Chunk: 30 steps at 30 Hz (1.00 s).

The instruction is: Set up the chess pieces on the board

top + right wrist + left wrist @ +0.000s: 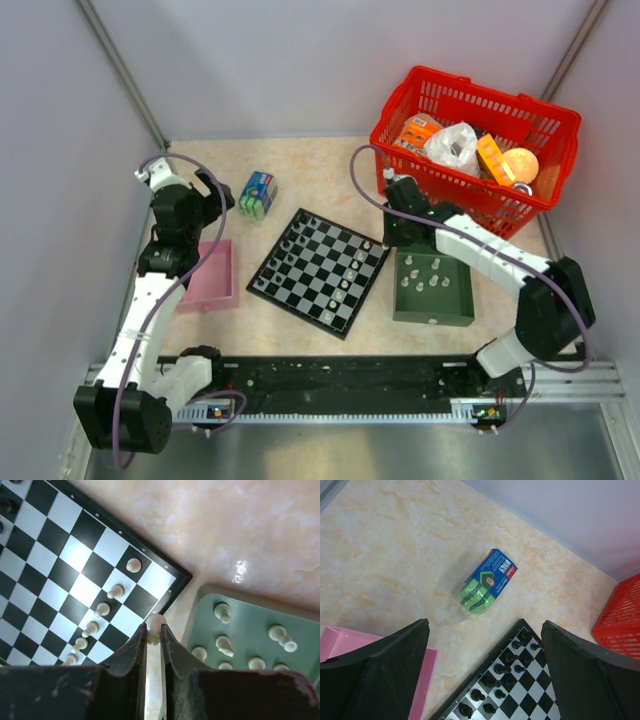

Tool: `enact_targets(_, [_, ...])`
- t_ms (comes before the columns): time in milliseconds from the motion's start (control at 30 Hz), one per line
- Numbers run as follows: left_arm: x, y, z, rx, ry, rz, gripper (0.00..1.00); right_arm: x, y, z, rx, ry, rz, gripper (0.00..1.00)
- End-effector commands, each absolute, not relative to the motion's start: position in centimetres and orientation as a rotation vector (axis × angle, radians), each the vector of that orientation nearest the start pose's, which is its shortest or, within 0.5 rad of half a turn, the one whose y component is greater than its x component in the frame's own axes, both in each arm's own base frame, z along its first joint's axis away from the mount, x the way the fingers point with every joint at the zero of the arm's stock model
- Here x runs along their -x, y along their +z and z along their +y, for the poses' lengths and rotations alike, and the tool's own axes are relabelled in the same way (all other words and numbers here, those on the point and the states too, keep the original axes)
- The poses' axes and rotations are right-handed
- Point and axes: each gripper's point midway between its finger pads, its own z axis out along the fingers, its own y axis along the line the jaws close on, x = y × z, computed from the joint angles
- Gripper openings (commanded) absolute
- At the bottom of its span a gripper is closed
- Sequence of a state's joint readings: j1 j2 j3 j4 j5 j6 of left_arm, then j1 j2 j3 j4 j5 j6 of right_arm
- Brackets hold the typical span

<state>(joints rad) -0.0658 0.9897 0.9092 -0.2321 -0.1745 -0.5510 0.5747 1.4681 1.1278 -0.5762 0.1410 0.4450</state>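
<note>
The pale chess piece is high over the board's dark edge and would miss the empty corner square. My right gripper should keep hold, move about 6 cm down and about 3 cm outward first, and only then let go on that square.
The board lies tilted mid-table, with dark pieces along its upper-left side and several pale pieces along its right side. My right gripper hovers over the board's right corner, shut on a pale chess piece held between its tips. In the right wrist view a row of pale pawns stands on the board. My left gripper is open and empty, above the table left of the board; dark pieces show below it.
A green tray right of the board holds several pale pieces. A pink tray lies to the left. A blue-green packet lies behind the board. A red basket of goods stands at the back right.
</note>
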Motion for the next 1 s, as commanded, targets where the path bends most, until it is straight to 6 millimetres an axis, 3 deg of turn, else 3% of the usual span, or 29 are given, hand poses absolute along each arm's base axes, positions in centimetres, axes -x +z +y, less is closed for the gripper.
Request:
enact_targets(0, [-34.9, 28.2, -0.8, 0.571, -0.256, 1.727, 0.99, -33.3, 13.3, 21.7, 0.169, 0.222, 2.437, 0.06])
enact_targets(300, [-34.6, 28.2, -0.2, 0.581, -0.224, 1.721, 0.99, -34.2, 9.6, 21.9, 0.178, 0.134, 2.499, 0.06])
enact_targets(633, [-34.8, 28.3, -0.2, 0.580, -0.226, 1.720, 0.99, -35.1, 8.6, 22.5, 0.133, 0.161, 2.469, 0.08])
enact_targets(967, [-34.7, 28.2, -0.1, 0.585, -0.222, 1.719, 0.99, -34.7, 7.0, 22.8, 0.143, 0.169, 2.509, 0.08])
